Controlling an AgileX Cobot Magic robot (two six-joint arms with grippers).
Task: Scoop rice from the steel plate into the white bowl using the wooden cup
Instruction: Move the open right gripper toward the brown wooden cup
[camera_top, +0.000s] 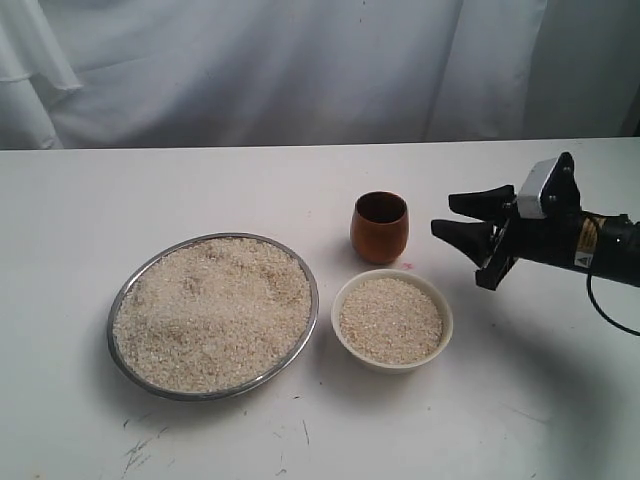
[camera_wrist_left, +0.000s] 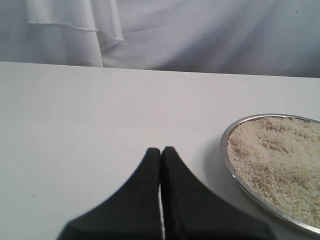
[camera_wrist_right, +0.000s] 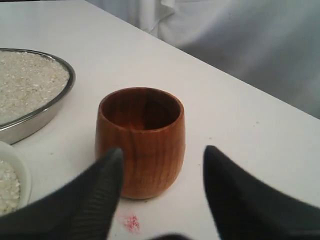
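Observation:
The right gripper next grabs the wooden cup by its outer side (camera_top: 379, 241) to scoop rice from the steel plate into the white bowl (camera_top: 392, 320).
The wooden cup (camera_top: 379, 227) (camera_wrist_right: 141, 141) stands upright and empty on the white table, just behind the white bowl (camera_top: 392, 320), which is heaped with rice (camera_top: 390, 319). The steel plate (camera_top: 214, 315) (camera_wrist_left: 274, 167) lies at the left, full of rice (camera_top: 212, 312) (camera_wrist_left: 280, 160). My right gripper (camera_top: 449, 215) (camera_wrist_right: 162, 152) hangs open to the right of the cup, apart from it, with nothing between its fingers. In the left wrist view my left gripper (camera_wrist_left: 161, 149) is shut and empty above the bare table, beside the plate's rim.
A white cloth backdrop (camera_top: 300, 70) hangs behind the table's far edge. A small pink stain (camera_wrist_right: 131, 223) marks the table near the cup's base. A few dark scratches (camera_top: 140, 450) mark the table in front of the plate.

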